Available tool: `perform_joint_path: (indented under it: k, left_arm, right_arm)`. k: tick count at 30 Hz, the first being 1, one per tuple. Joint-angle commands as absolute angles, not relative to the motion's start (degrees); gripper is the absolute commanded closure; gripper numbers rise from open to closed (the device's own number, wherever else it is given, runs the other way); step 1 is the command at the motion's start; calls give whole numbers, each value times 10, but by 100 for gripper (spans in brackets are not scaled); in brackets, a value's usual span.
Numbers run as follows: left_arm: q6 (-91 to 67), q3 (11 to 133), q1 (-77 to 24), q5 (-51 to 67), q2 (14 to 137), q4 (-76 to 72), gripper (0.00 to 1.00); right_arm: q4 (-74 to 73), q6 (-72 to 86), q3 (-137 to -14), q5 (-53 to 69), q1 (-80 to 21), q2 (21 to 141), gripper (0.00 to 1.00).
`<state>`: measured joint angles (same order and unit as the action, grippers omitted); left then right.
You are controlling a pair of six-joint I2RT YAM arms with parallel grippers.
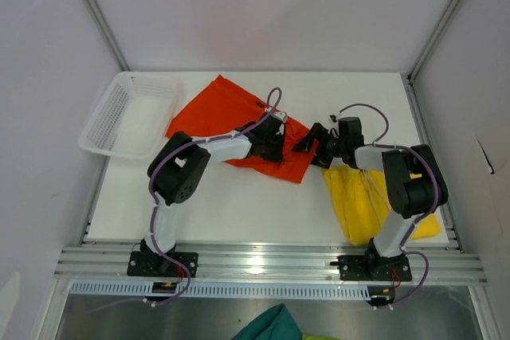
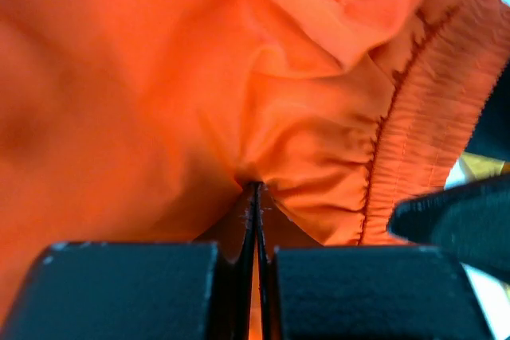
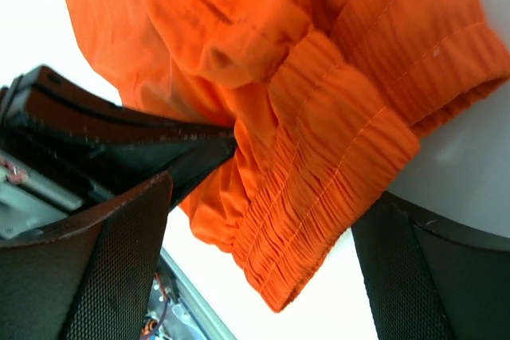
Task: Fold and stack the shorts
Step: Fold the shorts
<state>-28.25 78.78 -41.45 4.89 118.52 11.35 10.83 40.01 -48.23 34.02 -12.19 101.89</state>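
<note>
My right gripper is about to fold the waistband over the legs, so it should next grab the loose end of the elastic waistband (image 1: 307, 160) on the orange-red shorts (image 1: 215, 113).
The orange-red shorts (image 1: 215, 113) lie crumpled at the back middle of the table. My left gripper (image 1: 271, 142) is shut on a fold of their fabric (image 2: 256, 190), close to the elastic waistband (image 2: 414, 141). My right gripper (image 1: 313, 142) stands open just right of it, and the waistband's end (image 3: 335, 189) hangs loose between its wide-apart fingers (image 3: 103, 260) without touching either. The yellow shorts (image 1: 362, 201) lie bunched under the right arm near the front right.
A white plastic basket (image 1: 131, 113) sits at the back left corner. A teal-green cloth (image 1: 267, 326) lies below the table's front rail. My left gripper's dark body (image 3: 119, 141) crowds the left of the right wrist view.
</note>
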Motion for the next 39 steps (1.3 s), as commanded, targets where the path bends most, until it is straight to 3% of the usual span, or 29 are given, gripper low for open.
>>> perform_joint_path:
  k: [1, 12, 19, 30, 39]
  left_arm:
    - [-328, 774, -418, 43, 1198, 129, 100]
    - [-350, 745, -432, 3, 1188, 125, 100]
    - [-361, 718, -435, 4, 1180, 109, 100]
    - [-359, 711, -439, 4, 1174, 105, 100]
    - [-349, 716, -447, 3, 1177, 111, 100]
  right_arm:
    - [116, 436, -444, 309, -141, 996, 9]
    - [189, 537, -336, 238, -173, 927, 9]
    - [290, 614, -285, 191, -182, 916, 20]
    - [370, 642, -288, 134, -200, 941, 25]
    - [459, 640, -281, 126, -202, 983, 45]
